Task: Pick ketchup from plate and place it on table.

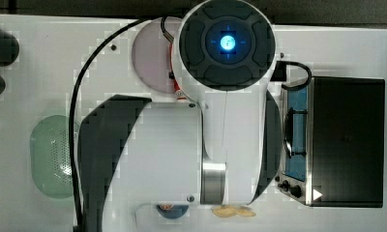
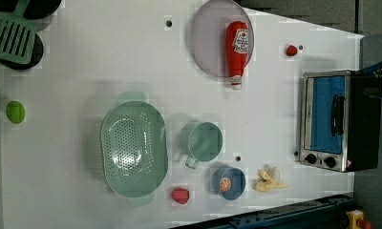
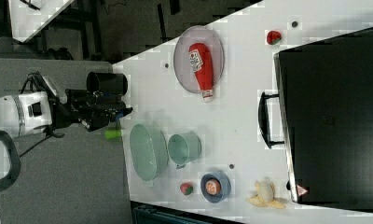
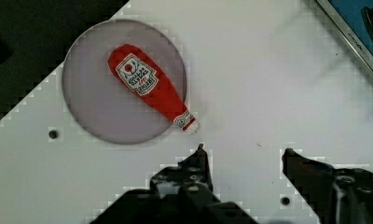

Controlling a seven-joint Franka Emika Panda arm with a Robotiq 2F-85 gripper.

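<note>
I need to reach the ketchup with my gripper and grab it by its labeled body (image 2: 240, 41). Then I can move it from the plate (image 2: 207, 28) onto the table.
The ketchup (image 2: 237, 45), a red bottle with a white label and white tip, lies flat on the pale lilac plate (image 2: 207, 28); its tip reaches past the plate's rim over the white table (image 2: 84, 71). In the wrist view the ketchup (image 4: 149, 86) lies across the plate (image 4: 96, 112), and my gripper (image 4: 245, 151) hangs open above bare table beside the bottle's tip, with nothing between its dark fingers (image 4: 199, 156). The right view shows the ketchup (image 3: 201, 65) on the plate (image 3: 181, 60). In the top view my arm covers most of the ketchup.
A toaster oven (image 2: 332, 119) stands at the left view's right. A green perforated basket (image 2: 134, 148), a green cup (image 2: 204, 141), a blue dish (image 2: 228, 182), a banana peel (image 2: 270, 180) and two red berries (image 2: 291, 50) (image 2: 180, 195) sit on the table.
</note>
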